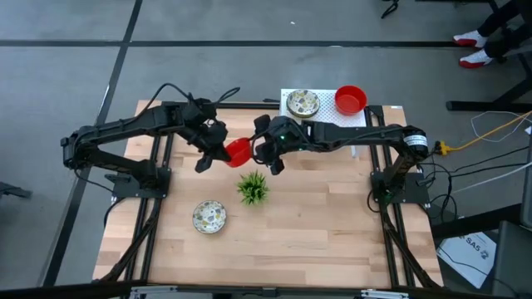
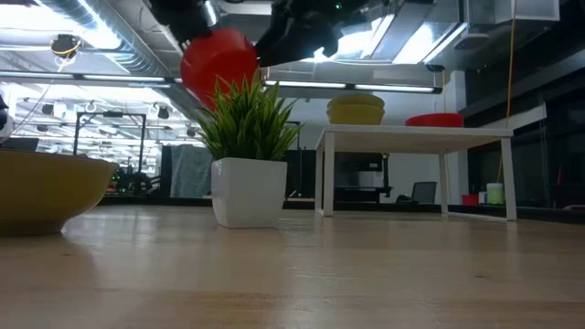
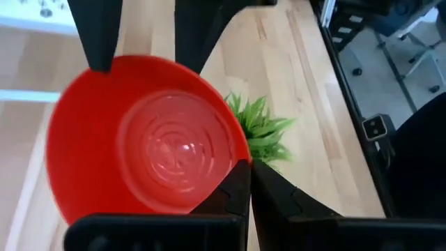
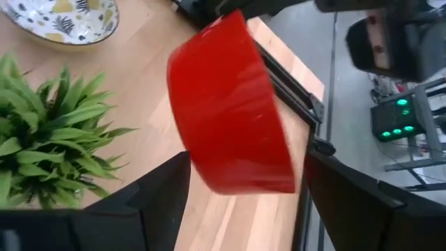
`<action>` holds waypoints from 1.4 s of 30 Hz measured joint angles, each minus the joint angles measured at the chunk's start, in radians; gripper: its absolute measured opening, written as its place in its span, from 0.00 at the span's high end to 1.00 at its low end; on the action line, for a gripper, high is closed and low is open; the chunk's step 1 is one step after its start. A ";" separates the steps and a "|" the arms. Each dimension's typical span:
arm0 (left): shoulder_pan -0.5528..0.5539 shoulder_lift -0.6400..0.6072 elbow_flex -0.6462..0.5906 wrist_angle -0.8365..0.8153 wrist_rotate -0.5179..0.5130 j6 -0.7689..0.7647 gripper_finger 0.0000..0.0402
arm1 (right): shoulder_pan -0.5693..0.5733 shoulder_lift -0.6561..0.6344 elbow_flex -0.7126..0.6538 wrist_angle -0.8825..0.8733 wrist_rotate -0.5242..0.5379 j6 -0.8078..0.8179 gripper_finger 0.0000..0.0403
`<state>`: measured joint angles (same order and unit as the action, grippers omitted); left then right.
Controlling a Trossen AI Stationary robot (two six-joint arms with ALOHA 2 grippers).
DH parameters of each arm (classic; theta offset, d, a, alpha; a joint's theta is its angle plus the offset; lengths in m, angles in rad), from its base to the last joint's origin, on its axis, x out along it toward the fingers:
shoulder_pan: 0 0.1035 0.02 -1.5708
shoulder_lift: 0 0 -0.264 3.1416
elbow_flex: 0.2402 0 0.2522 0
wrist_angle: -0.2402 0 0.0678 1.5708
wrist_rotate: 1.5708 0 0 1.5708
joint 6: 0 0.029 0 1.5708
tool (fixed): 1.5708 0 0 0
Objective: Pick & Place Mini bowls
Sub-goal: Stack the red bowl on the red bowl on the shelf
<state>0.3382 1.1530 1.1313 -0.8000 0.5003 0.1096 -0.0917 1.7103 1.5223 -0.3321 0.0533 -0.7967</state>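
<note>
The right gripper grips the bowl by its rim (image 4: 284,164) next, to place the red mini bowl (image 4: 230,104) on the white stand.
A plain red mini bowl (image 1: 239,151) hangs in the air above the middle of the table, tipped on its side, just beyond the green plant (image 1: 253,187). My left gripper (image 1: 226,152) is shut on it from the table's left. My right gripper (image 1: 264,154) is open at the bowl's right, with one finger (image 4: 164,195) on the base side of the bowl (image 4: 230,104) and the other on the mouth side. A speckled cream bowl (image 1: 209,217) rests on its base on the table at the near left. A speckled bowl (image 1: 302,103) and a red bowl (image 1: 350,99) sit on a white stand (image 1: 326,116) at the far right. My left gripper pinches the red bowl's rim (image 3: 240,157), one finger inside the bowl and one outside. The fingers come slanting down from the table's left. The bowl is lifted clear of the table, on its side, its mouth toward my left wrist. My right gripper: I cannot tell whether its fingers touch the bowl.
The plant in its white pot (image 2: 247,192) stands on the table just near of the held bowl (image 2: 218,59), its leaves reaching up to it. The white stand (image 2: 411,137) is raised on legs at the far right. Bare wood lies at the near right.
</note>
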 joint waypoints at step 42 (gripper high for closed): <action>0.001 0.000 0.003 0.095 -0.012 -0.071 0.74 | 0.001 -0.044 -0.005 -0.020 -0.036 0.054 0.94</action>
<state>0.3393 1.1530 1.1343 -0.7051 0.4885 0.0383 -0.0906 1.6661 1.5173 -0.3520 0.0170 -0.7432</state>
